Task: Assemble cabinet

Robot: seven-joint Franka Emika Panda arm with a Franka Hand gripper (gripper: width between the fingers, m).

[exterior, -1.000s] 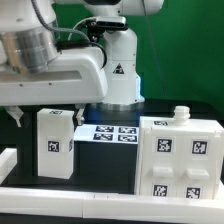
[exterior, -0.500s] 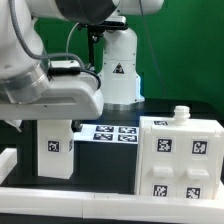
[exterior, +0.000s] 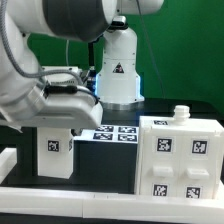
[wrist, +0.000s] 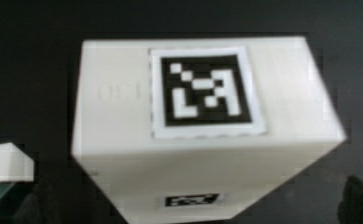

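Observation:
My fingers would miss the white block; they must move back about 3 cm toward my base and lower about 2 cm first, before closing.
The cabinet (exterior: 182, 160) is a large white box with several marker tags on its front and a small knob on top, at the exterior view's right. A white drawer block (exterior: 55, 148) with a tag on its front stands upright at the left. My arm hangs right over it and hides the gripper (exterior: 62, 122) behind its body. In the wrist view the block (wrist: 196, 100) fills the frame, with a tag on its top face. The gripper (wrist: 181, 205) is open, with dark fingers (wrist: 359, 198) at either side of the block, and holds nothing.
The marker board (exterior: 112, 132) lies flat on the black table between the block and the cabinet. Long white rails (exterior: 70, 200) run along the front and left edges. The robot's white base (exterior: 118, 70) stands at the back. A white and green edge (wrist: 0, 165) shows beside the block.
The arm has swung down and toward the exterior view's left, closing in over the drawer block. The block and the cabinet have not moved.

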